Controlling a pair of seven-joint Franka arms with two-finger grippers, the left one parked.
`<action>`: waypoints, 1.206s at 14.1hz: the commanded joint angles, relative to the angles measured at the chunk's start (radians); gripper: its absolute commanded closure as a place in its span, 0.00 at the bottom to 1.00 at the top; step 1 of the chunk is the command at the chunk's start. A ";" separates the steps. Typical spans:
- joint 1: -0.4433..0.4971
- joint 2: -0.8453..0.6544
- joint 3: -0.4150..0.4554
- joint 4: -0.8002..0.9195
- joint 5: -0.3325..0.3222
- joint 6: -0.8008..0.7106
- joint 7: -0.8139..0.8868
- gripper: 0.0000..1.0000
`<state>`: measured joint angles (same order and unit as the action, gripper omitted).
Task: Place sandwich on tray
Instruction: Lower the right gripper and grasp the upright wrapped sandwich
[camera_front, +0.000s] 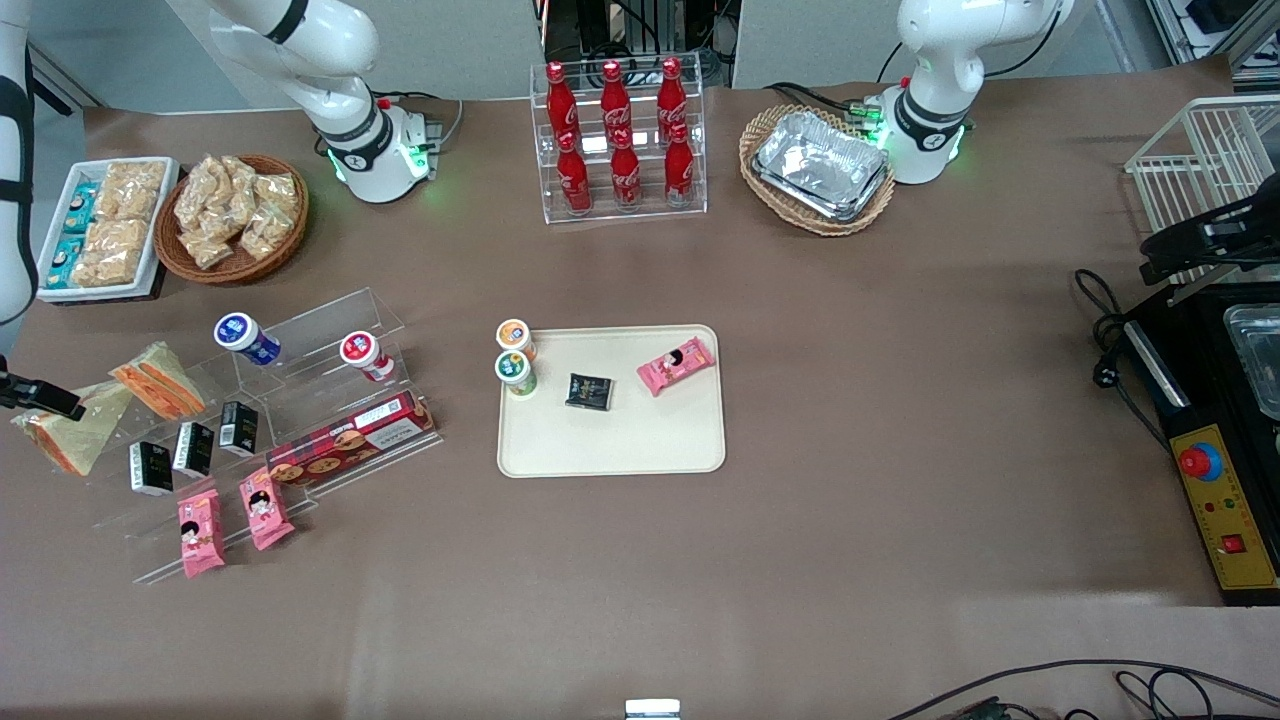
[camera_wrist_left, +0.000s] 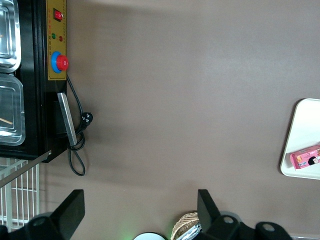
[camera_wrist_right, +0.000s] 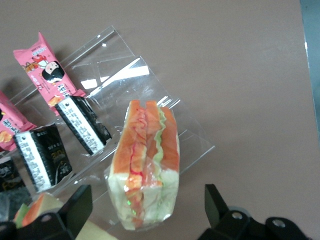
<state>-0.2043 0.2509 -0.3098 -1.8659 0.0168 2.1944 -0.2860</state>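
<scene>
The sandwich needs to go on the tray. My right gripper should next grab it by its pale bread end (camera_wrist_right: 142, 205).
The sandwich (camera_wrist_right: 145, 165), a clear-wrapped wedge of pale bread with orange-red filling and a green strip, lies on the end of a clear acrylic stand (camera_wrist_right: 115, 70). My right gripper (camera_wrist_right: 146, 196) hangs above it, open, one finger on each side and neither touching it. In the front view the sandwich (camera_front: 70, 435) sits toward the working arm's end of the table, with the gripper (camera_front: 45, 400) just above it. The cream tray (camera_front: 610, 440) lies mid-table, holding two small cups (camera_front: 515, 355), a black packet (camera_front: 589, 391) and a pink packet (camera_front: 676, 365).
A second wedge with orange stripes (camera_front: 160, 380) rests beside the sandwich on the stand. Black packets (camera_wrist_right: 82, 125) and pink packets (camera_wrist_right: 47, 70) lie on the stand nearer the front camera. A biscuit box (camera_front: 350, 440) and two cups (camera_front: 245, 338) stand toward the tray.
</scene>
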 joint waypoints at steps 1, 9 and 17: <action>0.000 0.017 -0.002 -0.024 0.037 0.065 -0.028 0.02; -0.009 0.031 -0.003 -0.012 0.100 0.068 -0.024 0.98; -0.021 -0.090 -0.034 0.200 0.097 -0.304 0.028 1.00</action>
<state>-0.2150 0.2131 -0.3313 -1.7637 0.0898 2.0546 -0.2911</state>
